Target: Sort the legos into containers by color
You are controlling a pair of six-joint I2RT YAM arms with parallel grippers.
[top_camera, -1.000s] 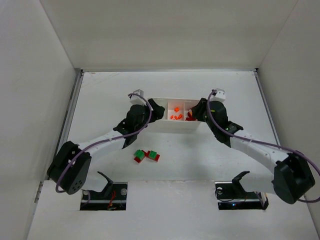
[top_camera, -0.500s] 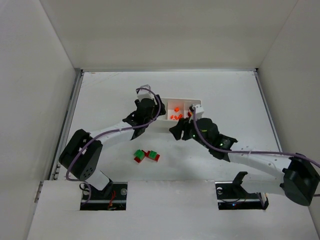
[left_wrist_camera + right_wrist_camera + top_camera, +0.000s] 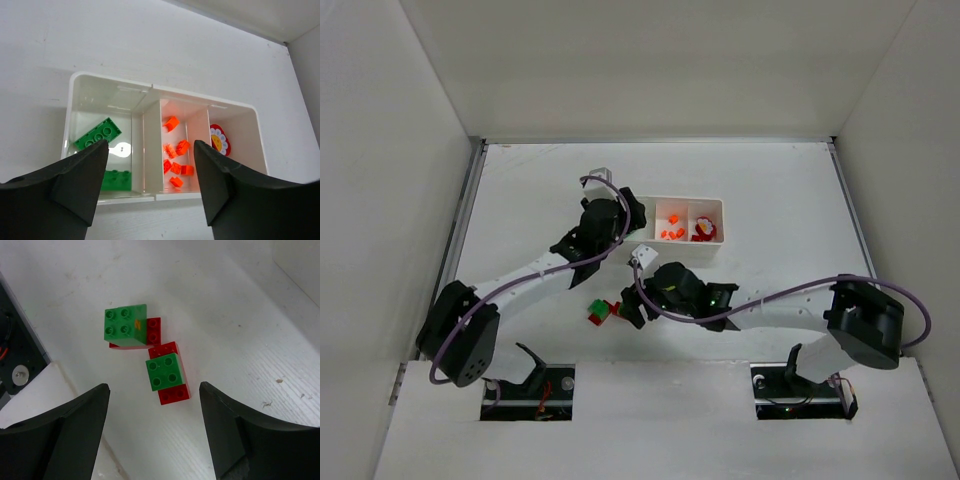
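My right gripper grabs the nearer joined lego by its green top brick next, leaving the red brick free to pull apart for sorting.
The white tray (image 3: 114,81) has three containers. The left one holds two green legos (image 3: 97,134), the middle one several tiny orange pieces (image 3: 176,161), the right one a red flower-faced piece (image 3: 219,140). My left gripper (image 3: 150,151) hangs open over the tray's near edge, holding nothing; from above it (image 3: 628,217) sits at the tray's left end. Two joined green-and-red legos (image 3: 126,326) (image 3: 166,371) lie on the table. My right gripper (image 3: 154,389) is open just short of the nearer one, touching neither; from above it (image 3: 627,305) stands beside them (image 3: 599,313).
The tray (image 3: 716,205) lies mid-table, behind the loose bricks. White walls close in the table on three sides. A dark base plate (image 3: 15,360) and a raised white ledge (image 3: 35,390) lie in front of the bricks.
My right arm swung from the tray's right end down and left to the bricks on the table, and its jaws opened wide. The left arm barely shifted by the tray's left end.
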